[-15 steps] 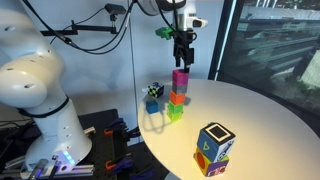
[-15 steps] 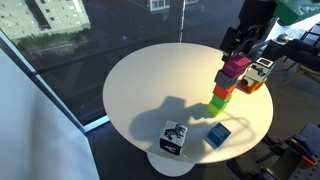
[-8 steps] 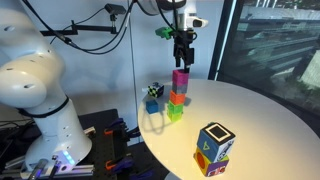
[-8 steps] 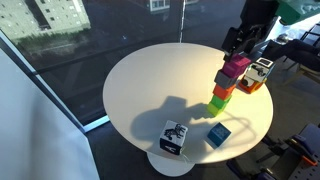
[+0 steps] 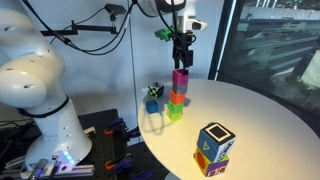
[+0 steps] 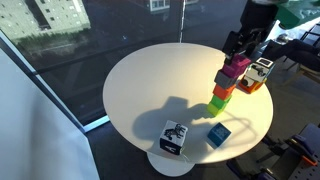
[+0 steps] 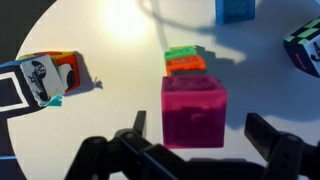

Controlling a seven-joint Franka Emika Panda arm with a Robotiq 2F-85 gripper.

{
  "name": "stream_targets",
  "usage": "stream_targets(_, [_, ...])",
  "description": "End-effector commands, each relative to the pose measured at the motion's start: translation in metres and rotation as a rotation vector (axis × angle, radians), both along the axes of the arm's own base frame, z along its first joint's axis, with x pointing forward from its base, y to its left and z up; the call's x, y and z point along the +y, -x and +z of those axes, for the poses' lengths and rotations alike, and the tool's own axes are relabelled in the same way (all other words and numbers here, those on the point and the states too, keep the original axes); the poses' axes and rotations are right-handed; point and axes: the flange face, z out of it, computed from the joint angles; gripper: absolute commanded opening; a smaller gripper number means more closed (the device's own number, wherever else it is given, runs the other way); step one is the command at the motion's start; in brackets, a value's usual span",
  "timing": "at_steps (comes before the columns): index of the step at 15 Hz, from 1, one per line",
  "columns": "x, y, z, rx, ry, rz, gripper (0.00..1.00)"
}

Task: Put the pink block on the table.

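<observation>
The pink block's top (image 5: 180,76) (image 7: 194,120) lies between my fingers, level with the pink block's upper sides, so it is now time to close my gripper on it.
The pink block (image 5: 180,77) tops a stack of small cubes, above an orange-red cube (image 5: 177,97) and a green cube (image 5: 175,112), near the edge of the round white table (image 5: 250,120). The pink block also shows in an exterior view (image 6: 238,67) and in the wrist view (image 7: 193,109). My gripper (image 5: 182,60) hangs straight above the pink block with its fingers open on either side of the top of it, apart from its faces. In the wrist view the gripper (image 7: 196,132) is open with gaps on both sides of the block.
A larger multicoloured patterned cube (image 5: 214,148) stands at the table's near edge. A black-and-white patterned cube (image 5: 154,91) and a small blue cube (image 5: 151,105) lie beside the stack. Another patterned cube (image 6: 261,73) stands behind the stack. A white robot base (image 5: 47,157) stands beside the table.
</observation>
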Motion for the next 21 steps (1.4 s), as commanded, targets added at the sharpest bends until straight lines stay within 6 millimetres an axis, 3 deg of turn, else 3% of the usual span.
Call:
stream_targets(1, [-0.003,0.003,-0.001,0.004,0.01,0.001,1.0])
stream_targets(3, [-0.003,0.003,-0.003,0.008,0.012,0.002,1.0])
stream_targets(5, [-0.004,0.003,-0.004,0.008,0.014,-0.002,0.74])
stream_targets(10, [-0.001,0.005,-0.003,0.008,0.009,0.001,0.34])
stream_targets(21, [-0.01,0.032,0.028,0.012,0.015,-0.009,0.3])
